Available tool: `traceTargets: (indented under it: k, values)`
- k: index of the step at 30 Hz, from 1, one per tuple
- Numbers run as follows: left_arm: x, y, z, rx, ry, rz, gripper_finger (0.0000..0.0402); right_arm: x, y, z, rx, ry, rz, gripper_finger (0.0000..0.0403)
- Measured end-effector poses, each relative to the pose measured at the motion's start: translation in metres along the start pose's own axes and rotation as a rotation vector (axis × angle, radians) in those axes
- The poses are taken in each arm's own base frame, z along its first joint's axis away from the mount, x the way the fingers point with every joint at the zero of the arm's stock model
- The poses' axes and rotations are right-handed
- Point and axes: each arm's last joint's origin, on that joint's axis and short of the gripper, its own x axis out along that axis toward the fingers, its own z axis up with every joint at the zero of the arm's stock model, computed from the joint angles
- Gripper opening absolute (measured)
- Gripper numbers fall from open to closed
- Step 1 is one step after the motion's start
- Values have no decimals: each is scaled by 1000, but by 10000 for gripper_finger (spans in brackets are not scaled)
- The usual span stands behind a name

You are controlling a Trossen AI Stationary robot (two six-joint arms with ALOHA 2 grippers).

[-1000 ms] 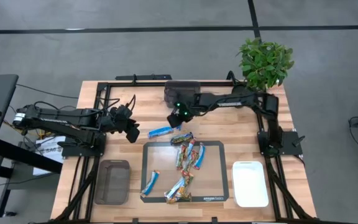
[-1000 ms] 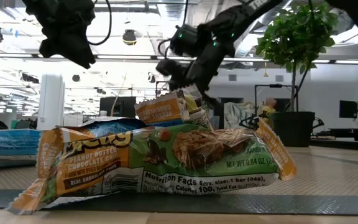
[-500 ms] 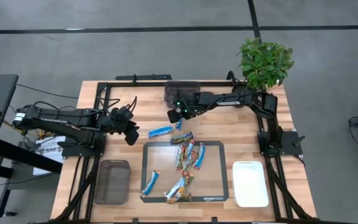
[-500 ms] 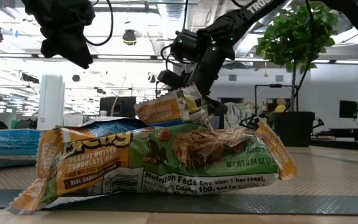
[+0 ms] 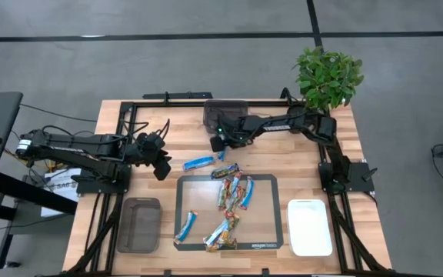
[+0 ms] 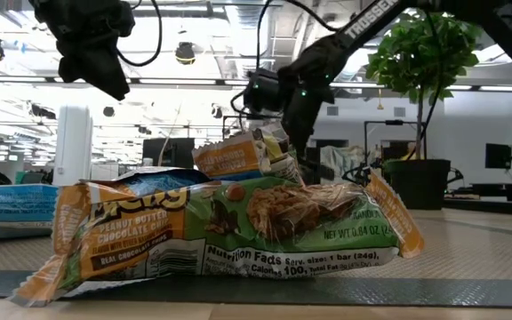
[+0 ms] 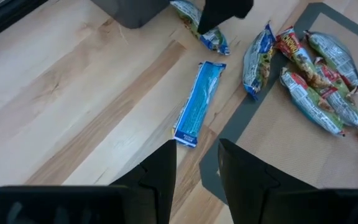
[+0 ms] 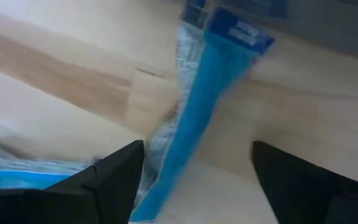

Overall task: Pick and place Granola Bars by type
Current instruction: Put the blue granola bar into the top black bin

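My right gripper grabs the blue bar by its wrapped middle (image 5: 221,155) next, to sort the bar by type into the dark tray (image 5: 225,110).
Several granola bars (image 5: 229,201) lie heaped on a grey mat (image 5: 271,231); the low view shows a green-wrapped one (image 6: 238,222) up close. One blue bar (image 5: 198,162) (image 7: 197,102) lies flat on the wood beyond the mat. My left gripper (image 5: 161,163) (image 7: 197,177) hovers open to its left. A second blue bar (image 7: 201,28) (image 8: 197,106) lies by the dark far tray (image 5: 225,110). My right gripper (image 5: 218,141) (image 8: 197,149) is over it, open, with a finger wide on either side and not touching it.
A brown tray (image 5: 138,225) sits near the left corner and a white tray (image 5: 310,227) near the right. A potted plant (image 5: 328,77) stands at the far right corner. Black frame rails (image 5: 121,131) border the table. Bare wood lies left of the mat.
My right arm has stretched out flatter over the table, and its gripper has tipped and shifted slightly toward the table's right in the low view. The bars and my left gripper have stayed in place.
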Motion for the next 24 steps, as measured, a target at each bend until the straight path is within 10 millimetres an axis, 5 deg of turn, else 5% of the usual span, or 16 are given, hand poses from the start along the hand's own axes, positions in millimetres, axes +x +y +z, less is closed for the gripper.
traceTargets:
  k: [9,19,24]
  values:
    - [0,-1,-1,0,20,-25,110,8,10,-2,-12,-26,-71,271]
    - [0,-1,-1,3,21,-26,110,6,14,2,-35,-29,-44,88]
    - [0,-1,-1,4,20,-26,110,7,19,-1,-46,-10,-5,36]
